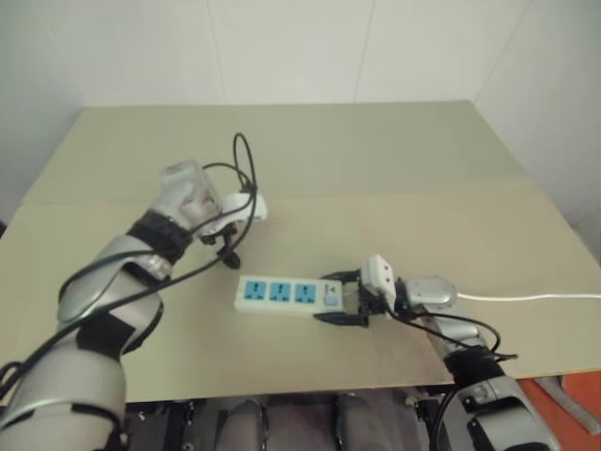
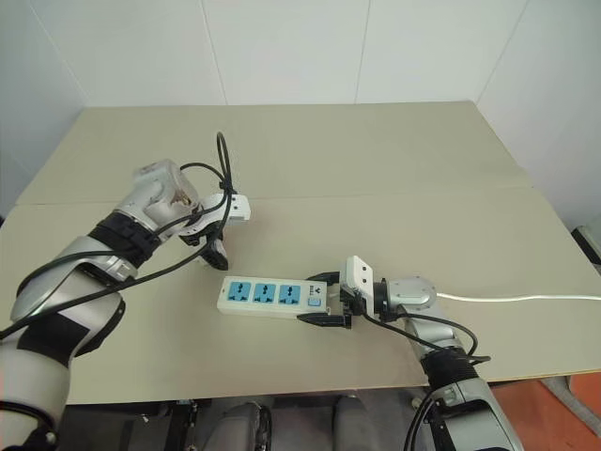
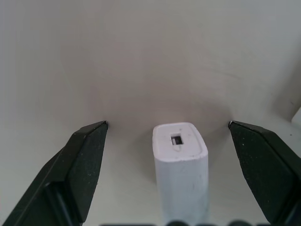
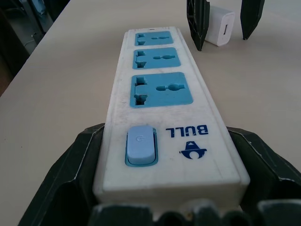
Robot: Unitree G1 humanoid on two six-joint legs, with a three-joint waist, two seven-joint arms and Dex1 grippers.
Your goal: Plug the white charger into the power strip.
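Next, my left gripper grabs the charger by the long sides of its body (image 3: 184, 188), to plug the white charger into the power strip.
The white charger (image 3: 180, 162) lies on the table between the wide-apart fingers of my left gripper (image 3: 168, 125), which is open and points steeply down over it without touching it. The right wrist view shows this charger (image 4: 221, 26) to the right of the far end of the power strip (image 4: 160, 94). The power strip (image 1: 282, 293) lies flat with its blue sockets facing up. My right gripper (image 1: 340, 299) is shut on its switch end, one black finger (image 4: 77, 165) pressed against each long side.
The strip's thin white cord (image 1: 526, 297) runs off to the right across the beige table (image 1: 376, 160). A white wall stands behind the table's far edge. Black cables (image 1: 239, 164) loop over my left wrist.
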